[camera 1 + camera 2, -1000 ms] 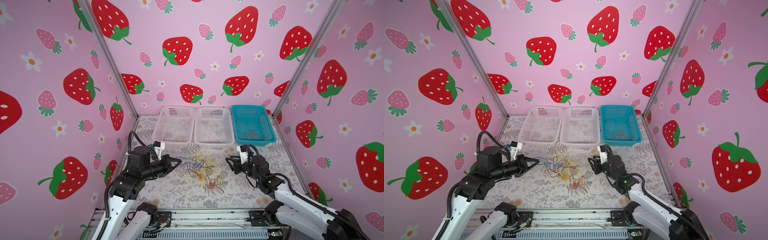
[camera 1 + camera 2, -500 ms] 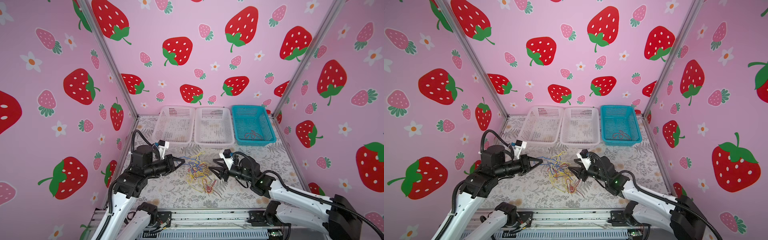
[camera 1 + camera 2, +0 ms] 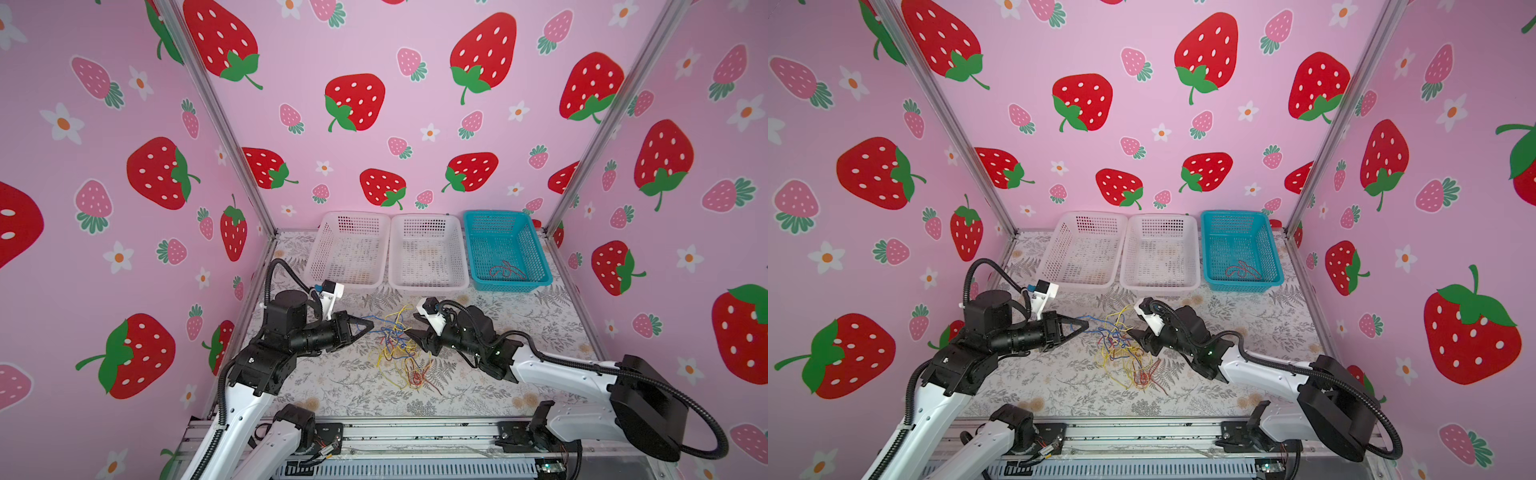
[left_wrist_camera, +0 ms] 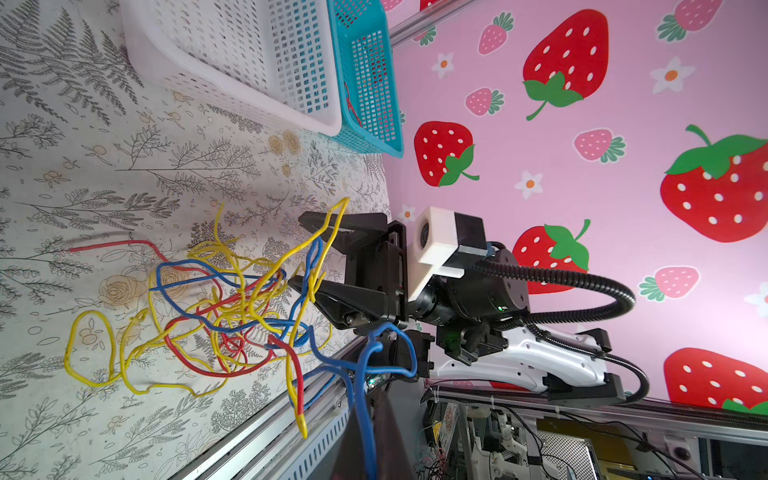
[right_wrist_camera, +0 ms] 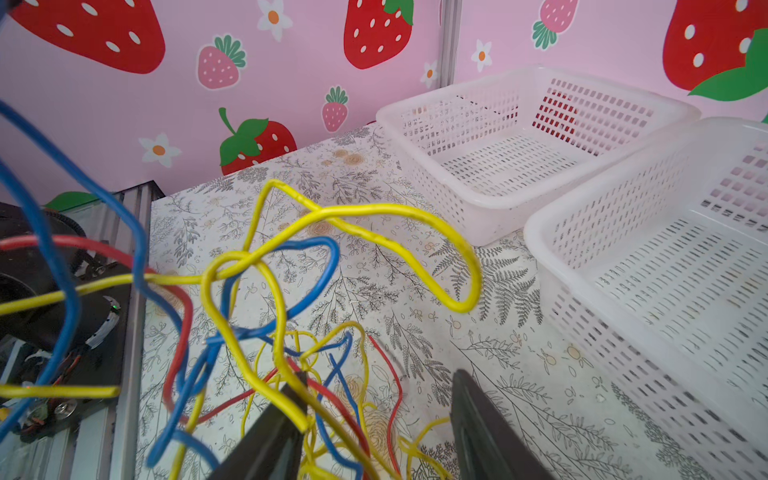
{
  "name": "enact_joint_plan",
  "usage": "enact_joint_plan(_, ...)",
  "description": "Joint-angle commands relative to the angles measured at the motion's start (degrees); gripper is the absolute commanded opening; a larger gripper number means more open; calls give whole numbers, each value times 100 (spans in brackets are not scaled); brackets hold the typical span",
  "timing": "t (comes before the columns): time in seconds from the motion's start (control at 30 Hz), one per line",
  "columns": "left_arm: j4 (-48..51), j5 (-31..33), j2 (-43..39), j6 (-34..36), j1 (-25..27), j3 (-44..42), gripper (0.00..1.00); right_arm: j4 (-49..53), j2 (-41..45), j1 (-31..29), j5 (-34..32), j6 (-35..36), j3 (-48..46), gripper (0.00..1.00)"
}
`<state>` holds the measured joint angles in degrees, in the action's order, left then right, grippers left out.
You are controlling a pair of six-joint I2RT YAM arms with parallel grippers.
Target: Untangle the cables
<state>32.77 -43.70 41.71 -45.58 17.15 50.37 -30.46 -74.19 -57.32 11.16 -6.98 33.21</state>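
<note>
I will next grab the yellow cable with my right gripper just below the cable's raised loop, to pull it away from the held blue cable.
The cables (image 3: pixel 398 348) are a tangle of thin yellow, red and blue wires in the middle of the table, seen in both top views (image 3: pixel 1121 348). My left gripper (image 3: pixel 369 325) is shut on a blue cable (image 4: pixel 368 399) that runs from its jaws into the tangle (image 4: pixel 232 307). From the right, my right gripper (image 3: pixel 411 326) stands open with its fingers pushed into the tangle. In the right wrist view a yellow cable (image 5: pixel 266 365) lies across one finger (image 5: pixel 286 411). Several strands sit between the fingers, and none is pinched.
Two white baskets (image 3: pixel 353 214) (image 3: pixel 426 217) and a blue basket (image 3: pixel 498 212) stand in a row at the back. A red cable (image 3: pixel 507 270) lies in the blue one. Pink strawberry walls close in three sides. A metal rail (image 3: pixel 415 432) runs along the front edge.
My right gripper has swung left from beside the pile into the tangle and opened wider. The left gripper has crept right, still shut on the blue cable. The tangle has shifted a little.
</note>
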Motion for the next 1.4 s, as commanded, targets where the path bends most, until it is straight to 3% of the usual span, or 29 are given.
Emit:
enact_joint_plan(0.0,-338,-226,-29,29,34,63,0,-457,-69,-120,183,205,-12,57)
enact_joint_plan(0.1,-454,-286,-14,-48,42,47,0,-443,-305,-166,-79,288,118,52)
enact_joint_plan(0.23,-137,-193,-70,138,43,182,0,-328,-376,-165,-577,247,98,19)
enact_joint_plan(0.33,216,-33,-125,356,43,202,0,-336,-115,-165,-1003,113,-87,4)
enact_joint_plan(0.53,707,302,-129,694,-1,18,0,146,551,-26,-2072,-167,-326,0)
enact_joint_plan(0.67,1124,540,-58,1049,-66,78,0,472,1084,378,-2307,-625,-527,0)
enact_joint_plan(0.77,1319,662,-25,1226,-139,81,0,607,1500,843,-2117,-1104,-698,0)
enact_joint_plan(0.87,1449,730,19,1374,-251,74,0,704,1760,1418,-1454,-1549,-804,0)
enact_joint_plan(1.13,1688,846,175,1701,-322,106,0,905,2408,2014,-573,-2090,-890,0)
enact_joint_plan(1.3,1327,472,232,1564,-317,-174,0,376,2371,1824,708,-1775,-845,0)
enact_joint_plan(1.37,1123,284,258,1494,-308,-265,0,197,2245,1510,803,-1585,-804,0)
